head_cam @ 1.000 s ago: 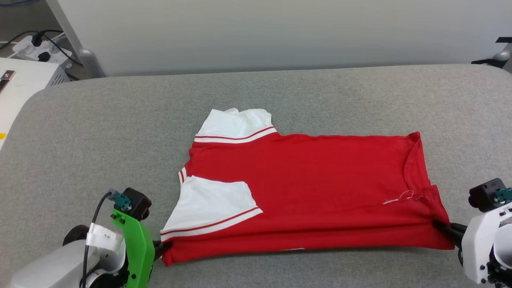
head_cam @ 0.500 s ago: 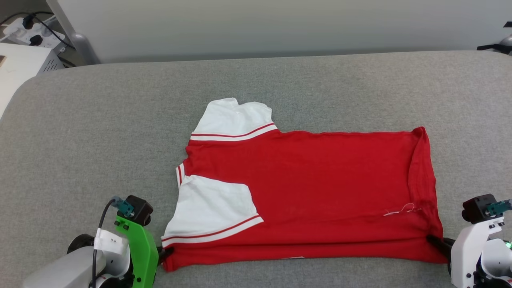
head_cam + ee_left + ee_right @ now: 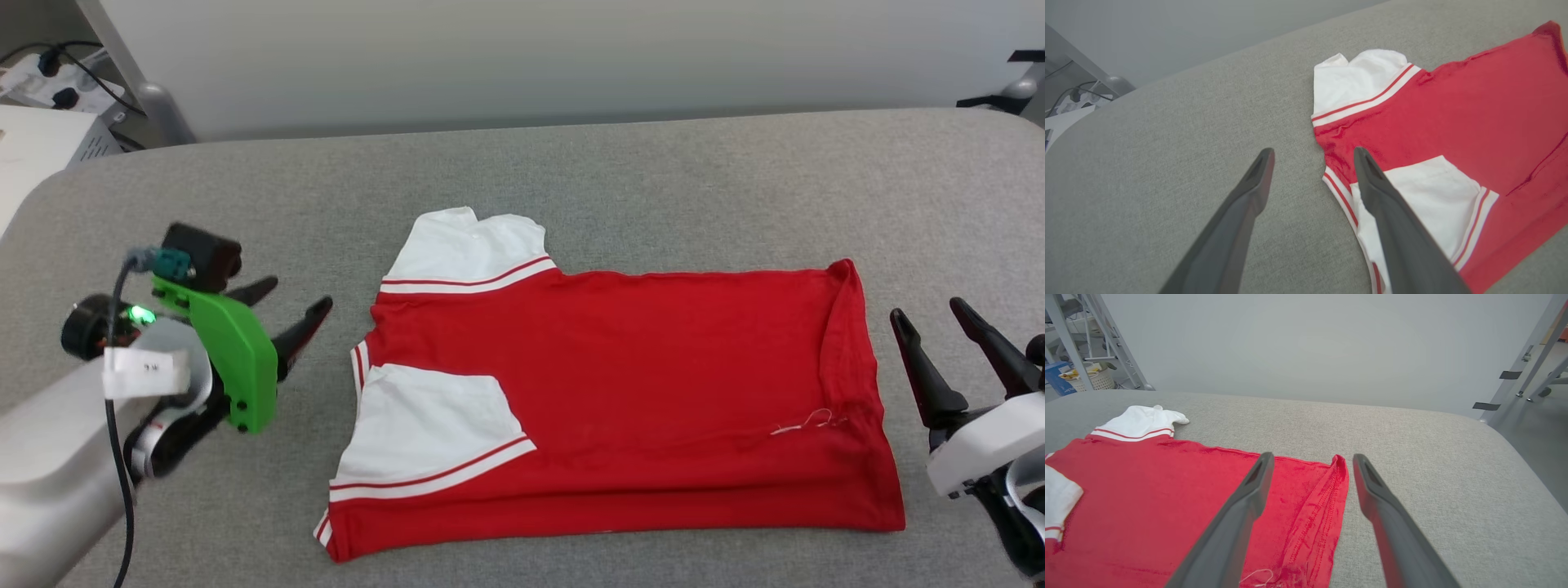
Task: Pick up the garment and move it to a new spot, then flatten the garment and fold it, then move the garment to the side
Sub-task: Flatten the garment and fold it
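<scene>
The red body (image 3: 627, 363) beside the far white sleeve is lying flat on the tabletop. My left gripper should pinch that sleeve by its puckered outer edge (image 3: 427, 221) next.
The garment (image 3: 637, 392) is a red T-shirt with white sleeves, folded lengthwise into a long band on the grey padded table (image 3: 571, 171). Its sleeves lie at the left end, pointing to the back, and its hem points right. My left gripper (image 3: 300, 292) hovers open just off the sleeve end, touching no cloth. In the left wrist view the left gripper (image 3: 1313, 151) has its fingers spread beside the striped collar edge of the garment (image 3: 1453, 122). My right gripper (image 3: 925, 308) stands open and empty just beyond the hem. In the right wrist view the right gripper (image 3: 1312, 456) frames the hem corner of the garment (image 3: 1167, 498).
A pale wall runs behind the table. A power strip (image 3: 49, 77), a white box (image 3: 41, 139) and a metal post (image 3: 155, 106) stand off the far left corner. Metal frame legs (image 3: 1515, 388) rise beyond the table's right end. Bare grey padding surrounds the shirt.
Both grippers were shut on the garment's near corners; they have let go, opened wide and moved up the view away from the front edge. The shirt lies flat.
</scene>
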Robot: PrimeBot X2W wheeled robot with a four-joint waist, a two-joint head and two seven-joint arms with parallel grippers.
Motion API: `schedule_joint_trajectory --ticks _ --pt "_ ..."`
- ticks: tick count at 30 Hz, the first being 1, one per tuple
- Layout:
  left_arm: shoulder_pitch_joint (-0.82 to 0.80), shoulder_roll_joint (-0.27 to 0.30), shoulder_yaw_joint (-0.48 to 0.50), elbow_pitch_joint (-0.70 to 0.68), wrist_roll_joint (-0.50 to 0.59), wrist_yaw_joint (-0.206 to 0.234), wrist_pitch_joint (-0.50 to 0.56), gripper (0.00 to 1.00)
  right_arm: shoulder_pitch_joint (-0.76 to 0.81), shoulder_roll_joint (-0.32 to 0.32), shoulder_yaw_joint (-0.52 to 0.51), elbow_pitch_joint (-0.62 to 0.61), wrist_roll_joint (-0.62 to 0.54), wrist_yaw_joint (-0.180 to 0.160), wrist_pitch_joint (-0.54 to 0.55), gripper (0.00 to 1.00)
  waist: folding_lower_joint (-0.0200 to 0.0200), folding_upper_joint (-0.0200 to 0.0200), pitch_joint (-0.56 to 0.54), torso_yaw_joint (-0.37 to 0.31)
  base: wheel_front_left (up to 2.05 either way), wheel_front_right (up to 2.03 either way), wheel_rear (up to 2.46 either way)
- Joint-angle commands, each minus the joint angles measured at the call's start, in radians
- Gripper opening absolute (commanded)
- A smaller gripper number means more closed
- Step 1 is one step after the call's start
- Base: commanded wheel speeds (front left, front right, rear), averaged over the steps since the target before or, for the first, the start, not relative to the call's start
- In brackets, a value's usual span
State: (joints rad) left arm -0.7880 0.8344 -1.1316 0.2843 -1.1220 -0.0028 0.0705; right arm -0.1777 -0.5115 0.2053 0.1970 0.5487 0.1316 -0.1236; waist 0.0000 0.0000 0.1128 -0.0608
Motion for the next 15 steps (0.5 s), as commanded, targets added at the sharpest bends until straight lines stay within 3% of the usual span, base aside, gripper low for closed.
schedule_joint_trajectory --ticks 1,8,15 --pt "-0.042 -0.013 0.019 0.011 0.009 0.007 -0.01 1.0 0.02 0.035 -0.032 -0.031 -0.048 -0.001 -0.015 1.0 0.0 0.0 0.03 -0.021 0.0 0.0 0.0" --pt "-0.225 -0.077 0.069 0.121 0.015 -0.027 0.032 1.0 0.04 0.174 -0.105 -0.172 -0.196 -0.001 -0.018 1.0 0.0 0.0 0.128 -0.069 0.0 0.0 0.0" --pt "-0.427 -0.168 0.044 0.277 -0.004 -0.083 0.263 1.0 0.017 0.221 -0.085 -0.232 -0.251 -0.001 -0.008 1.0 0.0 0.0 0.226 -0.112 0.0 0.0 0.0"
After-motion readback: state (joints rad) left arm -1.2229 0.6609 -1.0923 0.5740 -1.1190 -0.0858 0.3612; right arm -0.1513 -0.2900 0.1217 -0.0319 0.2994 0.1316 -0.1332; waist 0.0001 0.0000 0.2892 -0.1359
